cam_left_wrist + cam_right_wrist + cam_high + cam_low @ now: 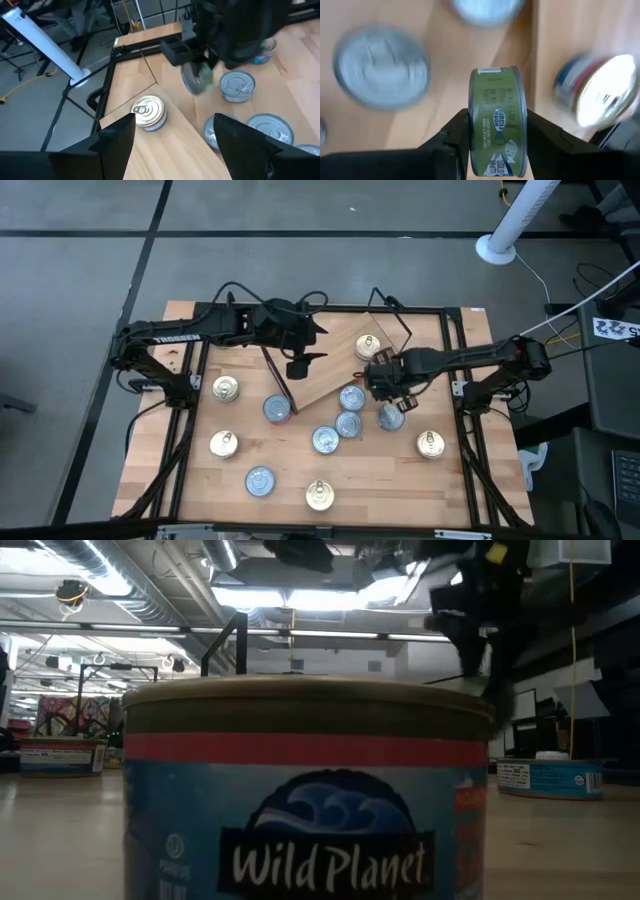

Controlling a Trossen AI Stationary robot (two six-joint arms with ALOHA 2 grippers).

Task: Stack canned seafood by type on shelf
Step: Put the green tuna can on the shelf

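Observation:
My right gripper should keep holding the green-labelled tin until it has moved about 13 cm across, over the shelf, and about 3 cm down, because the tin hangs short of the shelf's edge in the right wrist view and it's too early to let go.
My right gripper is shut on a green-labelled tin above the table, just off the right edge of the shelf, a light plank lying aslant. One gold tin stands on the shelf. My left gripper hovers open over the shelf, with nothing between its fingers. Below the held tin, silvery-topped tins stand bunched on the table. In the low view a blue-labelled tin fills the foreground. My right gripper pinches the tin between its two fingers, one on each flat face. The green side wall faces the wrist camera. The fingers come from above, pointing steeply down. The tin stands on edge, lifted clear of the table.
More tins stand scattered over the tabletop: gold ones and silvery ones. Black frame rails run along the table's sides. A white post stands beyond the far right corner.

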